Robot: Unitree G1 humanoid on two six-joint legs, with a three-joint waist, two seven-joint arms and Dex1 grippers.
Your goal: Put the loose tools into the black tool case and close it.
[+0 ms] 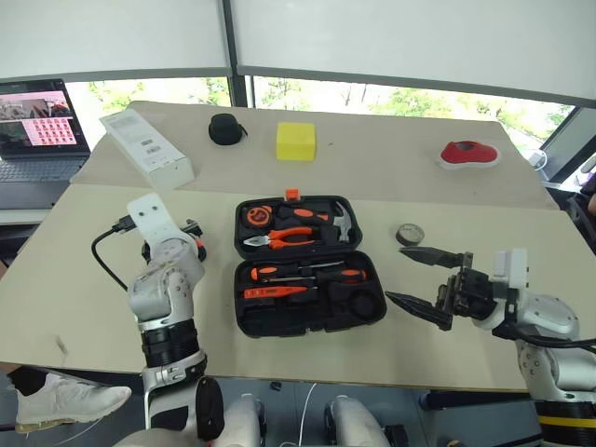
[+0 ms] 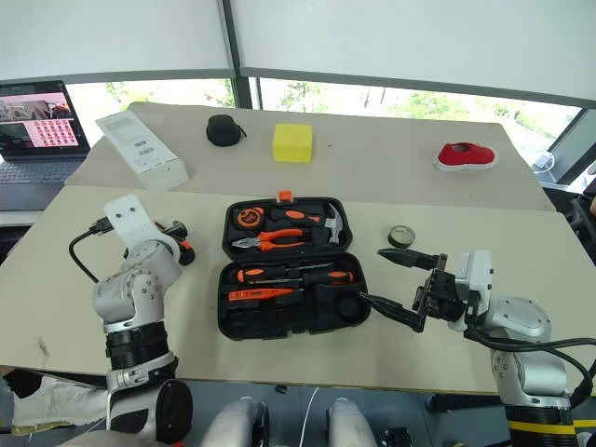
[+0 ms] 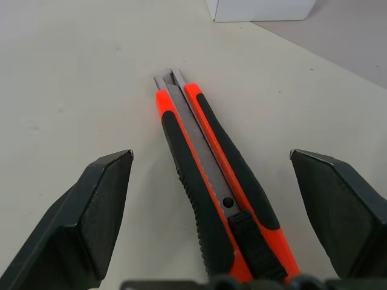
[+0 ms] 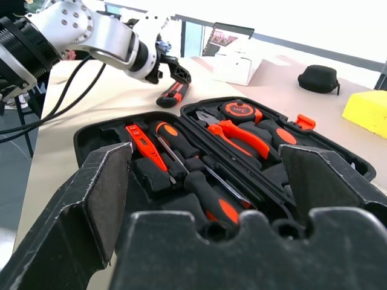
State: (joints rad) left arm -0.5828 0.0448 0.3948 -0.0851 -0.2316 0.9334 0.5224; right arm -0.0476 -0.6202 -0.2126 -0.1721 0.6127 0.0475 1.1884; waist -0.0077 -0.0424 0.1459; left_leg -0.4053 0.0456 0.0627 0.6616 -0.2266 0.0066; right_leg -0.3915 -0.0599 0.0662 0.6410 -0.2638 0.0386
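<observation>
My left gripper will next pick up the utility knife by its black-sided handle. The knife's metal blade end (image 3: 170, 80) sticks out at its front.
The black tool case (image 1: 372, 307) lies open in the middle of the table. Two long screwdrivers (image 1: 307, 273) and a short orange tester (image 1: 276, 291) rest in its near half. Pliers, a hammer and a tape measure sit in the far half. Left of the case, the orange-black utility knife (image 3: 208, 181) lies flat on the table. My left gripper (image 3: 210, 158) is open, with one finger on each side of the knife and neither touching it. The small dark tape roll (image 1: 410, 234) lies to the right of the case. My right gripper (image 1: 394, 273) hovers open just right of the case, pointing at it.
On the far table stand a white box (image 1: 147, 147), a round black pouch (image 1: 226, 128), a yellow block (image 1: 296, 142) and a red shoe with a white sole (image 1: 468, 154). A laptop (image 1: 33, 130) is at the far left. The table's front edge runs just below the case.
</observation>
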